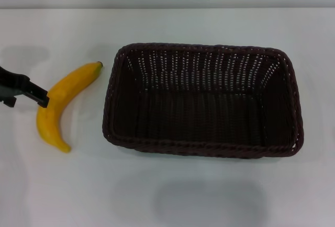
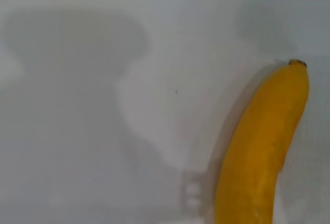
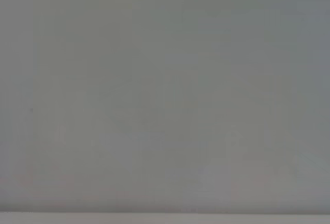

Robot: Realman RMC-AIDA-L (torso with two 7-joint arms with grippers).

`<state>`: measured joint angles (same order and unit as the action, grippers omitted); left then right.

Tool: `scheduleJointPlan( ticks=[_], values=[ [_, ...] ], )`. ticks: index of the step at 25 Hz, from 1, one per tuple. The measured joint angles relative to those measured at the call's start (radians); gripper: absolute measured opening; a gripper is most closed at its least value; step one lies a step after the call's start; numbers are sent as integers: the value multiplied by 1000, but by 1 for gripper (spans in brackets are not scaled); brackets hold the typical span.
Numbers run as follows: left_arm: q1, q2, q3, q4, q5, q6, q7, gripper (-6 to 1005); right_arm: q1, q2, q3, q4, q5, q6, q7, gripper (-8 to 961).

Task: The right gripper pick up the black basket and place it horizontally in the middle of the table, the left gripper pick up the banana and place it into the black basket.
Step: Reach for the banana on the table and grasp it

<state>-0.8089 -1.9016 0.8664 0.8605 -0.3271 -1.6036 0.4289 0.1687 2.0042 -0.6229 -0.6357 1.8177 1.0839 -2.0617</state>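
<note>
My left gripper's fingers only reach the banana's outer edge. It isn't time to close on the banana yet: my left gripper should first move over it.
The black basket lies lengthwise across the middle of the white table, open side up and empty. The banana lies on the table just left of the basket, its dark stem tip pointing toward the basket's far left corner. My left gripper comes in from the left edge of the head view, and its dark tip reaches the banana's middle. The left wrist view shows the banana lying on the table, with none of my fingers in it. My right gripper is out of view.
The right wrist view shows only a plain grey surface. Bare white table lies in front of the basket and behind it, and the table's far edge runs along the top of the head view.
</note>
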Motion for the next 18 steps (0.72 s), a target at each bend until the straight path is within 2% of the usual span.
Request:
scheduleJointPlan(
  ticks=[3, 11, 12, 18],
  values=[
    [0, -4, 0, 0, 3, 19, 9, 862, 0, 0, -4, 1, 0, 0, 0, 316],
    [-5, -32, 12, -7, 4, 89, 51, 862, 3, 1, -10, 3, -7, -5, 0, 309],
    [-14, -41, 25, -39, 5, 113, 61, 862, 3, 1, -11, 4, -7, -4, 0, 308],
    [-29, -44, 27, -96, 16, 130, 72, 862, 3, 0, -10, 13, -7, 2, 0, 299]
  ],
)
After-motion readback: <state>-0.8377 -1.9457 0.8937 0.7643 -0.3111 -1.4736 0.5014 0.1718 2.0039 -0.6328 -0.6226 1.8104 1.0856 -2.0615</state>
